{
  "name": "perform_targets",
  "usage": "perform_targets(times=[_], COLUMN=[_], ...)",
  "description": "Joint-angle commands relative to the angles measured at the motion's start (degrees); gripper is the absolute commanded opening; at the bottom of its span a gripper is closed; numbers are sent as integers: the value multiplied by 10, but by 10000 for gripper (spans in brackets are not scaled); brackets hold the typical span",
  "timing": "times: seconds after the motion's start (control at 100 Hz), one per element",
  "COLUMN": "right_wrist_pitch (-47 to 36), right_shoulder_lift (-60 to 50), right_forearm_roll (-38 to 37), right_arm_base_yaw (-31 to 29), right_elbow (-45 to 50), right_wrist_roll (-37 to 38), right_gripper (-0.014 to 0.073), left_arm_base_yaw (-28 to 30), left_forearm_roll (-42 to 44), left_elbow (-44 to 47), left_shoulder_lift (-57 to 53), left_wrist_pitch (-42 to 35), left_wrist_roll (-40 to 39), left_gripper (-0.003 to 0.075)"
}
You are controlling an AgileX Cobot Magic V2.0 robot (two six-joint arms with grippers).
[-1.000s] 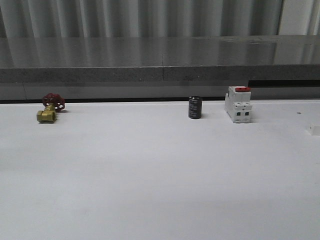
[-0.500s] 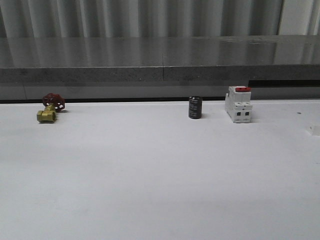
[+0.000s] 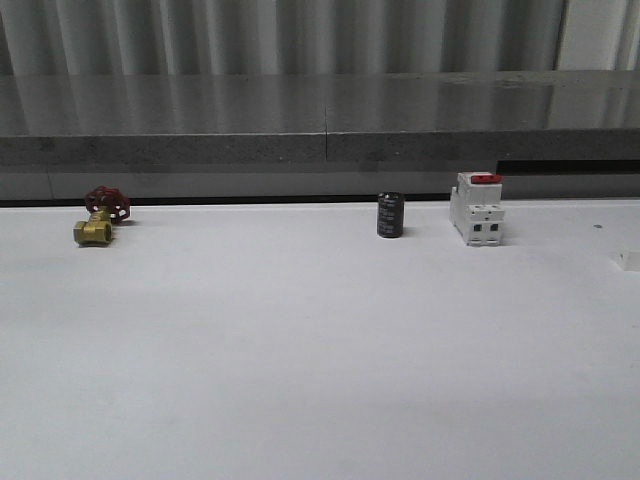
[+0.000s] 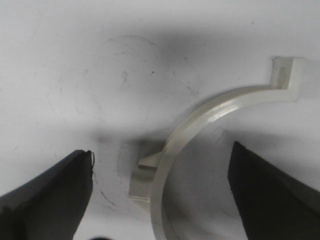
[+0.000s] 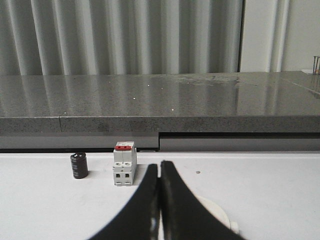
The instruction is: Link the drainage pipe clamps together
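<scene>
The fingers of my left gripper reach down on both sides of the clamp's side tab point(image 4: 145, 180) in the left wrist view, so it is time to close on the clamp.
One white half-ring drainage pipe clamp point(image 4: 200, 117) lies flat on the white table in the left wrist view, with a flat end flange point(image 4: 287, 75) and a small side tab point(image 4: 142, 175). My left gripper point(image 4: 161, 156) hangs open just above it, its dark fingers point(image 4: 55, 195) on either side of the arc and not touching it. In the right wrist view my right gripper point(image 5: 160, 170) is shut with its tips pressed together and nothing between them. A second white curved clamp point(image 5: 218, 211) lies on the table behind those fingers, mostly hidden by them.
Along the back of the white table point(image 3: 300, 350) stand a brass valve with a red handwheel point(image 3: 100, 220), a black cylinder point(image 3: 390, 214) and a white breaker with a red switch point(image 3: 476, 208). A small white piece point(image 3: 628, 260) lies at the right edge. A grey ledge runs behind.
</scene>
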Motion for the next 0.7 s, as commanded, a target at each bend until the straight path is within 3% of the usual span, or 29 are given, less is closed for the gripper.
perform_targets(times=[0.0,0.35,0.42,0.69], right_wrist_pitch=[-48,-48,-48,-48], right_shoulder_lift=[-1,-1,-1,-1], right_forearm_roll=[-4,-4,-4,-4], right_arm_base_yaw=[-2,-2,-2,-2], right_elbow=[-11,-11,-11,-11], right_wrist_roll=[-4,-4,-4,-4], right_gripper=[-67,-67,-67,-67], left_arm_base_yaw=[2,2,2,2], left_forearm_roll=[-7,-7,-7,-7], left_elbow=[-16,-15,-15,-15], left_shoulder_lift=[-24,-24,-24,-24], left_wrist_pitch=[-12,2,4,15], left_wrist_roll=[2,2,2,2], left_gripper=[546,522,454,71])
